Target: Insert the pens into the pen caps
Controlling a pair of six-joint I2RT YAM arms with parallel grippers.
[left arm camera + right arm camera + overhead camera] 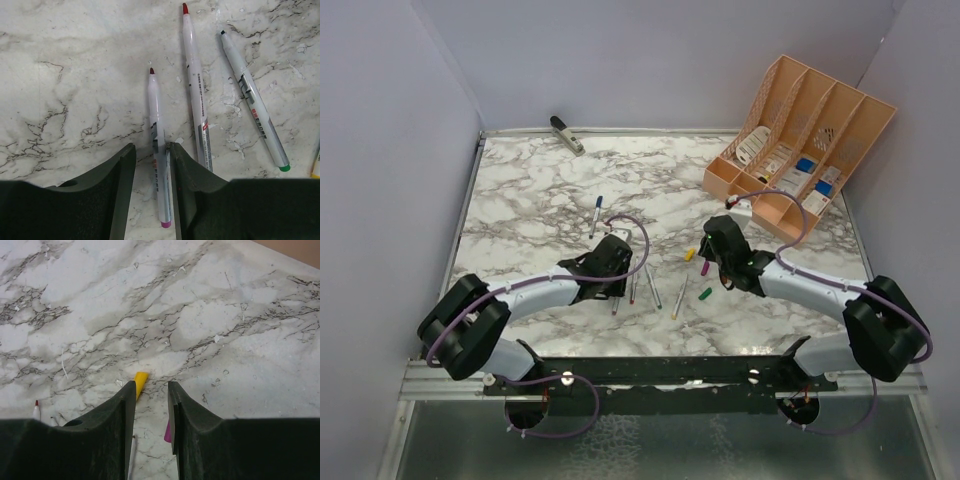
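My left gripper is about to grab the body of the grey pen, behind the pen's bare tip [158, 145], so that tip stays free to go into the purple pen cap.
My left gripper [150, 146] is low over the marble table [75, 75] and straddles a grey pen [156, 120] with a purple end. Its right finger touches the pen and its left finger stands apart, so it is open. A red-tipped pen [196, 95] and a green-ended pen [250, 95] lie just to the right. My right gripper [151, 384] is open with nothing between its fingers. A yellow pen cap [140, 380] lies at its left fingertip, and a purple pen cap [168, 432] peeks from behind the right finger. From above, the left gripper [620, 282] and right gripper [703, 260] face each other across the pens, with a green cap [705, 294] nearby.
An orange organizer [800, 150] with blue and white items stands at the back right. A dark-and-white clip-like object [567, 134] lies at the back edge. A pen with a blue cap on it [596, 214] lies beyond the left gripper. Grey walls enclose three sides.
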